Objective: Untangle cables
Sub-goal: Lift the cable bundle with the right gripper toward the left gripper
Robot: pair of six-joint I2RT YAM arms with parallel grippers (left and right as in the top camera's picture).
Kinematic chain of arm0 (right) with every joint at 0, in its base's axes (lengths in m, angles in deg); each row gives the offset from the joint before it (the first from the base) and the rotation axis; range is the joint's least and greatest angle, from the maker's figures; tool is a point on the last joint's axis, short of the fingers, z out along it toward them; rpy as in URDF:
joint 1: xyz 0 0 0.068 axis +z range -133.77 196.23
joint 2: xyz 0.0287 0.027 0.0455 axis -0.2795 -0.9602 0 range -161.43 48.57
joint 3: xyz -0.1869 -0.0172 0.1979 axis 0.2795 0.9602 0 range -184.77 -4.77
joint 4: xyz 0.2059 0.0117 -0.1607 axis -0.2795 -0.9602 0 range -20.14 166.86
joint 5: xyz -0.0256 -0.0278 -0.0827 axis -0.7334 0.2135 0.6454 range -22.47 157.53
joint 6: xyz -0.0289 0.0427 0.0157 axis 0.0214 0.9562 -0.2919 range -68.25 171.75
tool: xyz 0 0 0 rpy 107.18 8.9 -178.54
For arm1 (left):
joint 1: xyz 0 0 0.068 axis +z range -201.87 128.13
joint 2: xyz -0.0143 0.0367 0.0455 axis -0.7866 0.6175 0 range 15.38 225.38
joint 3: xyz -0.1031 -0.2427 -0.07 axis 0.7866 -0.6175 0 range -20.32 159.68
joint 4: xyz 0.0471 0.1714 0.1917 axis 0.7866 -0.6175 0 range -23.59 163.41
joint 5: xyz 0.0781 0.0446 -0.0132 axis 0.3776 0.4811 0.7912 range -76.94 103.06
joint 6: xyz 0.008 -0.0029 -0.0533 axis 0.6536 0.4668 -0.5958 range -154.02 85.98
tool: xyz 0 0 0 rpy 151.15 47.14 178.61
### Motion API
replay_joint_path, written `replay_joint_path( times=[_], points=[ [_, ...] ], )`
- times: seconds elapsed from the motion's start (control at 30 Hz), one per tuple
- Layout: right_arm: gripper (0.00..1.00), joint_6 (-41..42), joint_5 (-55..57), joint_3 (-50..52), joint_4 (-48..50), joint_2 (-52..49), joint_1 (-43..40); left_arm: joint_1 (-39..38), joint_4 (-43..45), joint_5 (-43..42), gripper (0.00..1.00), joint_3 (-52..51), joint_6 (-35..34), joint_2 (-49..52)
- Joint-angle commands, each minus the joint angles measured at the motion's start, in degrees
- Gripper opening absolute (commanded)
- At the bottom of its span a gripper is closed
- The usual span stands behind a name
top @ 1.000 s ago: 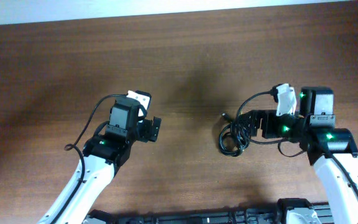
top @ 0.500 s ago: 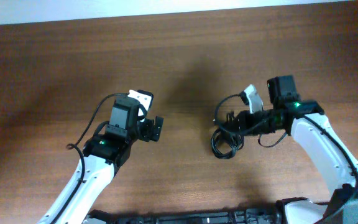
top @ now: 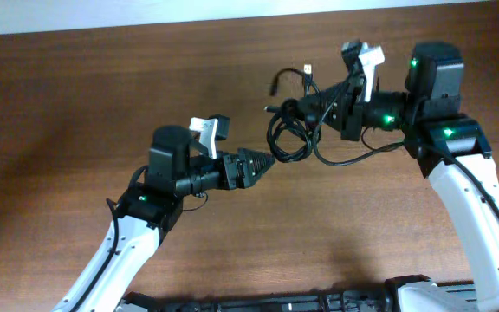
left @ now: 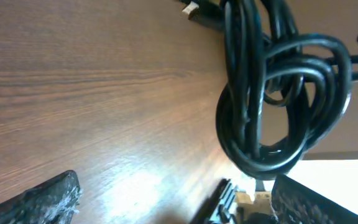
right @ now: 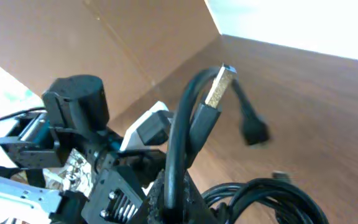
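Note:
I should grab the knot's hanging loops next with my left gripper, opposite my right gripper, so the plugs stay free to untangle.
The cables [top: 288, 139] are a knot of black loops hanging from my right gripper [top: 312, 111], which is shut on one strand above the table. A metallic plug [right: 219, 84] sticks up past the right fingers [right: 166, 199], and a dark plug [right: 253, 130] dangles beyond it. My left gripper [top: 265, 160] is open and points at the lower left of the knot, just short of it. In the left wrist view the knot [left: 278, 93] hangs at the upper right, above the right-hand finger, with bare table between the wide-apart left fingers [left: 48, 199], and a small plug [left: 191, 9] shows at the top.
The brown wooden table [top: 102, 78] lies under both arms. A pale wall strip [top: 232, 9] runs along its far edge. The left arm's body [right: 73, 118] shows in the right wrist view, close behind the held strand.
My right gripper has shut on the cables and carried them up and toward the far middle of the table. My left arm has reached right, toward the knot, still open.

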Motion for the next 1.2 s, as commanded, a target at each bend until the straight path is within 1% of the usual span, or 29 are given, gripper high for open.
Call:
replay_joint_path(
  times=[0.0,0.03,0.1,0.13,0.17,0.2,0.23,0.3,0.33,0.37,0.4,0.43,0.47,0.5,0.53,0.6,0.63,0.7,0.77,0.8,0.83,0.87,0.9,0.97,1.0,1.03,1.1,1.13,1.17],
  points=[
    [0.04,3.1,-6.4,-1.2,2.6,1.2,0.3,-0.4,3.0,-2.1,0.99,0.7,-7.8,0.0],
    [0.04,3.1,-6.4,-1.2,2.8,1.2,0.3,-2.0,5.9,-2.1,0.99,0.7,-10.0,0.0],
    [0.04,4.4,-6.4,-1.2,2.8,1.2,0.4,-6.3,14.1,-1.4,0.99,0.7,-11.3,0.0],
    [0.04,4.5,-6.6,-1.2,2.8,1.2,1.1,-7.5,15.7,0.0,0.99,0.7,-16.1,0.0],
    [0.04,5.0,-6.6,-1.2,3.4,1.2,2.0,-8.5,16.5,1.8,0.99,0.7,-18.8,0.0],
    [0.04,5.3,-6.6,-1.2,3.9,1.2,2.5,-8.9,16.7,3.0,0.99,0.7,-18.8,0.0],
    [0.04,5.7,-6.5,-1.2,4.6,1.2,2.9,-8.9,16.7,3.5,0.9,0.7,-18.8,0.0],
    [0.04,5.9,-6.6,-1.2,5.1,1.2,2.9,-8.9,16.7,3.5,0.46,0.7,-18.7,0.0],
    [0.04,5.8,-6.6,-1.2,4.9,1.2,2.9,-8.9,16.7,3.5,0.36,0.7,-18.7,0.0],
    [0.04,5.8,-6.4,-1.2,4.9,1.2,2.9,-8.8,16.7,3.6,0.2,0.7,-18.7,0.0],
    [0.04,5.8,-6.3,-1.2,4.6,1.2,2.9,-8.8,16.7,4.3,0.02,0.7,-18.5,0.0],
    [0.04,5.8,-6.0,-1.2,3.9,1.2,2.9,-8.7,16.7,4.7,0.0,0.7,-17.2,0.0],
    [0.04,5.8,-4.1,-1.2,2.5,1.2,2.9,-8.7,16.7,5.0,0.0,0.7,-14.2,0.0],
    [0.08,5.8,-1.2,-1.2,0.7,1.2,2.9,-8.7,16.7,5.0,0.0,0.7,-9.7,0.0],
    [0.24,5.8,3.6,-1.2,-2.3,1.2,2.9,-8.7,16.6,4.7,0.0,0.7,-3.4,0.0],
    [0.54,5.8,16.1,-1.2,-10.7,1.2,2.9,-8.7,15.3,4.8,0.0,0.7,14.9,0.0],
    [0.63,5.8,18.2,-1.2,-12.1,1.2,2.9,-8.7,15.2,4.9,0.0,0.7,18.4,0.0],
    [0.74,7.1,24.7,-1.2,-14.9,1.2,2.1,-8.3,15.2,5.0,0.0,0.7,25.1,0.0],
    [0.74,9.0,27.8,-1.2,-18.9,1.2,-1.2,-5.8,15.2,3.9,0.0,0.7,29.7,0.0],
    [0.74,9.0,27.8,-1.2,-21.8,1.2,-4.0,-3.6,15.2,0.5,0.0,0.7,32.9,0.0],
    [0.75,8.2,27.7,-1.2,-25.3,1.2,-7.4,-0.4,15.8,-7.9,0.0,0.7,38.6,0.0],
    [0.75,3.9,26.0,-1.2,-27.2,1.2,-9.1,2.2,17.5,-18.6,0.0,0.7,44.1,0.0],
    [0.75,0.2,23.6,-1.2,-28.2,1.2,-9.7,4.2,19.2,-25.8,0.0,0.7,46.6,0.0],
    [0.75,-7.9,17.4,-1.2,-29.9,1.2,-9.8,7.9,21.9,-36.4,0.0,0.7,50.3,0.0],
    [0.75,-11.1,14.2,-1.2,-30.5,1.2,-9.8,8.7,21.8,-40.1,0.0,0.7,52.9,0.0],
    [0.75,-14.0,11.1,-1.2,-30.9,1.2,-9.8,8.9,21.9,-41.7,0.0,0.7,53.7,0.0],
    [0.75,-16.0,8.1,-1.2,-31.1,1.2,-9.8,8.9,21.9,-41.7,0.0,0.7,53.8,0.0],
    [0.75,-19.8,4.4,-1.2,-31.9,1.2,-9.8,8.9,21.9,-42.2,0.0,0.7,53.9,0.0],
    [0.75,-25.3,-0.7,-1.2,-33.3,1.5,-9.8,8.9,21.9,-44.6,0.0,0.7,56.0,0.0]
  ],
)
